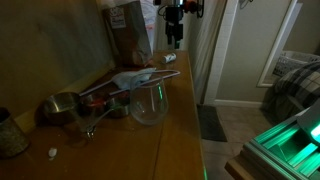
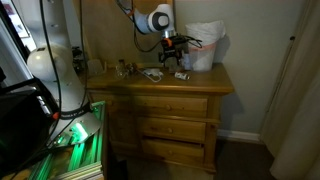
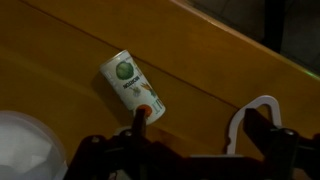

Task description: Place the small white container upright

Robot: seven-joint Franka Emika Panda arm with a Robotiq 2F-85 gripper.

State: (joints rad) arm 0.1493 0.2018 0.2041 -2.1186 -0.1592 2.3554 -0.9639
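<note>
The small white container (image 1: 169, 58) (image 3: 131, 85) needs to be set upright, so my gripper will next grip its sides at the container's near end. Its green-marked end will stay free.
The small white container (image 3: 131, 85) is a pale cylinder with a green mark on its label. It lies on its side on the wooden dresser top (image 3: 200, 60) in the wrist view. My gripper (image 3: 200, 125) is open and empty above it. One fingertip hangs over the container's near end, and the other finger is well off to the side. In both exterior views the gripper (image 1: 175, 35) (image 2: 174, 58) hovers over the far end of the dresser. The container is small but in plain sight there, lying just below the gripper.
A clear glass cup (image 1: 148, 103), metal measuring cups (image 1: 60, 106) and a crumpled white cloth (image 1: 140, 78) stand on the dresser. A brown paper bag (image 1: 130, 30) and a white bag (image 2: 205, 47) are at the back. A white loop (image 3: 240, 118) lies by one finger.
</note>
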